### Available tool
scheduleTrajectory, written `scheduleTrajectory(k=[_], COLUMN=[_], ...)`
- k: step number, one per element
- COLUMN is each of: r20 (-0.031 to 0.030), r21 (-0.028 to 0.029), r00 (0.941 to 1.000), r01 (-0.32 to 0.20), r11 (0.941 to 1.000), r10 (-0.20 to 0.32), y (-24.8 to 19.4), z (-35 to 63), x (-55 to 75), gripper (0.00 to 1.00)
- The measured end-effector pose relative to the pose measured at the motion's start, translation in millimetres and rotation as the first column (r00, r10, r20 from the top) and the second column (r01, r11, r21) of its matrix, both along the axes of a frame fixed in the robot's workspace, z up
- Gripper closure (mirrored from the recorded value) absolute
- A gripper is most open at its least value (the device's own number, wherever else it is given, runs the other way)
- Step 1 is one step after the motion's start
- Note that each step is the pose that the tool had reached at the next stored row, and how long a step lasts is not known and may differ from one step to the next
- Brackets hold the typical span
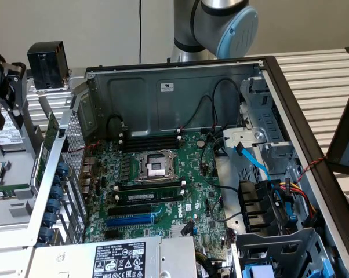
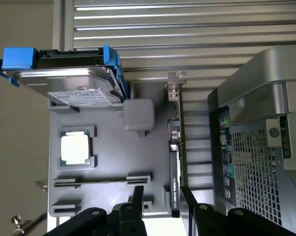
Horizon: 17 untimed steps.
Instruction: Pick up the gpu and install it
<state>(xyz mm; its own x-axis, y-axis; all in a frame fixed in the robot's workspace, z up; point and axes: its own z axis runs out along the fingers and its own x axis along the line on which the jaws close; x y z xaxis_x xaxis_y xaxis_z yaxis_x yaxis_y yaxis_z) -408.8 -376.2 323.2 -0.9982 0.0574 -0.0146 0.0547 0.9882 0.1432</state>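
Note:
My gripper should next grab the GPU across the flat sides of its black shroud end (image 2: 175, 196), as uneven parts crowd the GPU's bracket end.
The gpu (image 2: 174, 162) stands on its long edge in a slot of a grey tray (image 2: 108, 196), its silver bracket (image 2: 176, 81) at the far end. My gripper (image 2: 162, 199) is open over the card's near end. The card sits between the two black fingers (image 2: 137, 195), close to one and clear of the other. In the exterior view the gpu (image 1: 47, 145) is a thin green card just outside the case wall at the exterior view's left, with my gripper (image 1: 2, 87) above the tray there.
The tray also holds a hard drive in a blue caddy (image 2: 74, 81) and a CPU (image 2: 75, 148). The open computer case (image 1: 313, 133) holds the green motherboard (image 1: 186, 174) with a blue slot (image 1: 131, 219) and RAM sticks (image 1: 148, 195). The perforated case rear (image 2: 253, 167) stands close beside the gpu.

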Motion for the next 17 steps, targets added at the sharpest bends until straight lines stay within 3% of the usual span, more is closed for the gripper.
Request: scheduleTrajectory(k=[3,5,7,8,9,13,15,17], r20=[0.0054,0.0156,0.0292,0.032,0.0333,0.037,0.0394,0.0418], r21=[0.0001,0.0017,0.012,0.0189,0.0243,0.037,0.0432,0.0493], r00=[1.0,0.9999,0.9996,0.9995,0.9994,0.9993,0.9992,0.9991], r01=[0.0,0.0,0.0,0.0,0.0,-0.001,-0.001,-0.001], r11=[1.0,1.0,0.9999,0.9998,0.9997,0.9993,0.9991,0.9988], r10=[0.0,0.0,0.0,0.0,0.0,-0.001,-0.001,-0.001], y=[0.4,0.4,0.3,0.1,-0.6,-4.2,-6.3,-9.1], z=[-3.6,-4.6,-5.4,-6.1,-7.3,-12.8,-15.3,-18.0], x=[0.2,0.0,0.0,0.0,-0.1,-0.7,-0.8,-0.8], gripper=[0.58,0.58,0.58,0.58,0.58,0.58,0.5,0.5])
